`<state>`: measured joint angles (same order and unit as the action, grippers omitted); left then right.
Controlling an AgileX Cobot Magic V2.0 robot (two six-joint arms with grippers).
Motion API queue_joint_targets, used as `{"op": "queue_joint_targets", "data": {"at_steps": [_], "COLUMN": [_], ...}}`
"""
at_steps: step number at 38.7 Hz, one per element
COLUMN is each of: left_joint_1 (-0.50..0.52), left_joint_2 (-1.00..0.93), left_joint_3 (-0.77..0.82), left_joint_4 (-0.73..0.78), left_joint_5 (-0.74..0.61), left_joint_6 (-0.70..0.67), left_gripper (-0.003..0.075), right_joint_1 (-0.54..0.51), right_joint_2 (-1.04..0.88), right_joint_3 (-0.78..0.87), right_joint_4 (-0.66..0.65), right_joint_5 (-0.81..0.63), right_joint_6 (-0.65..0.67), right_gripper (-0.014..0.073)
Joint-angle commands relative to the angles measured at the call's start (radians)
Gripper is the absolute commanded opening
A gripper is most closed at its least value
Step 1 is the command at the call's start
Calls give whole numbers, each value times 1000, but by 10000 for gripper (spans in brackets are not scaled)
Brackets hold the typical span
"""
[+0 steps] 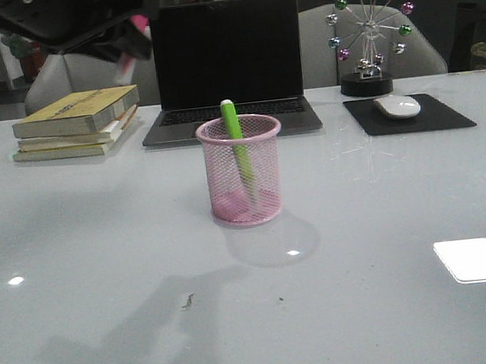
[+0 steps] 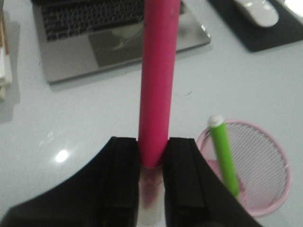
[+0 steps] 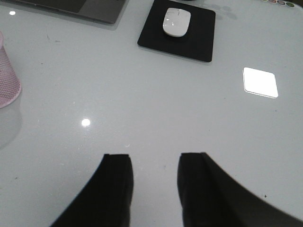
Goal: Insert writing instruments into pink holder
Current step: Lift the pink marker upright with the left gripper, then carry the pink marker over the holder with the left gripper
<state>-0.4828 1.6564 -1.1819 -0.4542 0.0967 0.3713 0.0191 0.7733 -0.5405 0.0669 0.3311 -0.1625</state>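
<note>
My left gripper should move the marker about 10 cm across, over the pink holder, and lower it about 6 cm before opening to let go; the marker's clear end is high above and beside the pink holder (image 1: 243,171).
The pink mesh holder (image 1: 243,171) stands mid-table, in front of the laptop. A green marker (image 1: 236,143) leans inside it, its tip above the rim; the left wrist view shows the same green marker (image 2: 224,154) in the holder (image 2: 265,170). My left gripper (image 2: 153,144) is shut on the magenta marker (image 2: 157,75), clamped near its clear cap end. In the front view this gripper (image 1: 124,42) hangs high at the top left, above and behind-left of the holder. My right gripper (image 3: 155,161) is open and empty over bare table, with the holder's edge (image 3: 7,78) off to one side.
A laptop (image 1: 226,66) sits behind the holder, a stack of books (image 1: 76,121) at the back left. A white mouse (image 1: 398,106) on a black pad (image 1: 410,117) and a ferris-wheel ornament (image 1: 369,38) stand at the back right.
</note>
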Motion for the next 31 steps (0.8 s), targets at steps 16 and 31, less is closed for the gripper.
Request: {"op": "queue_joint_targets", "data": {"at_steps": [16, 31], "left_joint_1": [-197, -253], "left_joint_2": [102, 235], "left_joint_3": [-27, -27], "left_joint_4": [-14, -14], "left_joint_5": [-502, -620], "left_joint_6": [0, -57], "left_gripper": [102, 101], "right_joint_1": [-5, -5], "right_joint_2": [-9, -9], "right_joint_3": [-29, -29], "right_joint_4": [-8, -8], "right_joint_5": [-67, -67], "right_joint_6": [-7, -7], "right_gripper": [368, 368]}}
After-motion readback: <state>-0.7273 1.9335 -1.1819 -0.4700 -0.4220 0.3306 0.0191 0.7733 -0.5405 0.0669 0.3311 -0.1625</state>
